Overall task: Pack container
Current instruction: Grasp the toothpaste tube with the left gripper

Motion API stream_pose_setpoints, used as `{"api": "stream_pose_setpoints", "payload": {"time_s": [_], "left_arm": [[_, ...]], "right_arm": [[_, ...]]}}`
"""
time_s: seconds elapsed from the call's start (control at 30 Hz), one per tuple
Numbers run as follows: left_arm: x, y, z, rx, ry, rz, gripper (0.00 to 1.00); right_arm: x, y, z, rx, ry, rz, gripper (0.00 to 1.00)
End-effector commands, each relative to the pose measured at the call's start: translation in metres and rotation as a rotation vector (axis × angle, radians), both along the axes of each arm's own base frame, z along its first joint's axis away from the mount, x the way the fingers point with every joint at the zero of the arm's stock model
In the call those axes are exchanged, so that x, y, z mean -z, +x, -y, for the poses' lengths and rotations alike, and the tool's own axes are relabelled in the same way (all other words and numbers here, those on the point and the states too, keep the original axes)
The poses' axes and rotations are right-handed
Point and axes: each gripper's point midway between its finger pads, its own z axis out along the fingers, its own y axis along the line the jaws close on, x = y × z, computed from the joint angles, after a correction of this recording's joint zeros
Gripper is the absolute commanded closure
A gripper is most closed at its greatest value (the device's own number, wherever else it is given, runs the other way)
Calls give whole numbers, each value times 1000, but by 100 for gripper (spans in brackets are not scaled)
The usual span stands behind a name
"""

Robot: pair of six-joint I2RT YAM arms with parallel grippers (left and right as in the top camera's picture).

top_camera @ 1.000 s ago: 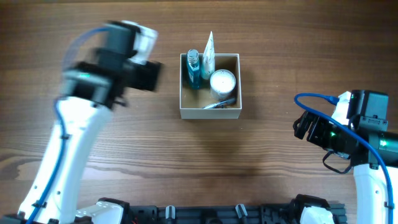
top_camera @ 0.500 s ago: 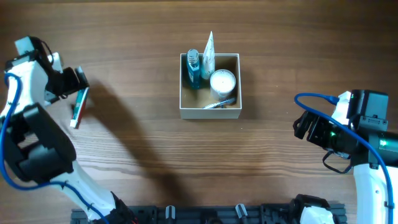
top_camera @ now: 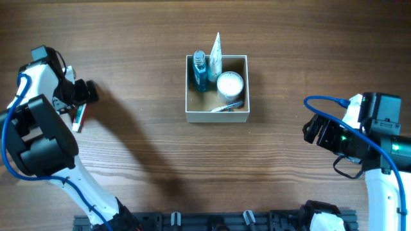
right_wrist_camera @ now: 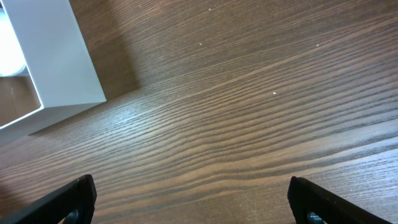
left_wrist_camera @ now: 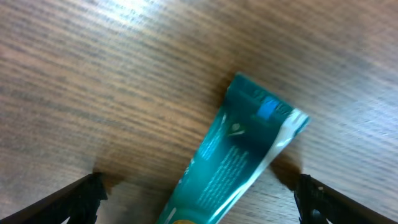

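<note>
My fingers meet their shadows on the wood with the teal tube between them, so it is time for my left gripper to close. Closing now would catch the tube.
The container [top_camera: 216, 115] is a square white box with a tan inside at the table's middle; its corner shows in the right wrist view [right_wrist_camera: 56, 68]. It holds a blue bottle [top_camera: 200, 72], a white tube [top_camera: 215, 58], a round white jar [top_camera: 230, 84] and a thin dark item [top_camera: 226, 107]. A teal tube [left_wrist_camera: 236, 162] lies flat on the table at the far left [top_camera: 79, 116]. My left gripper [left_wrist_camera: 198, 202] is open, just above the teal tube, fingers on either side of it. My right gripper [right_wrist_camera: 193, 205] is open and empty over bare wood, right of the container.
The table is dark wood grain [top_camera: 289, 51]. A black rail with clips [top_camera: 212, 221] runs along the front edge. The right arm's blue cable [top_camera: 324, 102] loops beside its wrist.
My left arm swung from beside the container out to the far left and has settled low over the teal tube. The right arm has not moved.
</note>
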Motion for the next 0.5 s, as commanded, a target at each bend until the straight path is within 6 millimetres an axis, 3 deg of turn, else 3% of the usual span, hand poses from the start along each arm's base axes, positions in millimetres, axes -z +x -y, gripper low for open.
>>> {"api": "stream_pose_setpoints", "payload": {"time_s": [0.0, 0.33, 0.47], "left_arm": [[25, -28, 9, -3, -26, -101, 8], [25, -31, 16, -1, -64, -111, 72], [25, -31, 17, -2, -65, -111, 79]], "right_arm": [[0, 1, -1, -14, 3, 5, 0], [0, 1, -1, -14, 3, 5, 0], [0, 1, -1, -14, 3, 5, 0]]}}
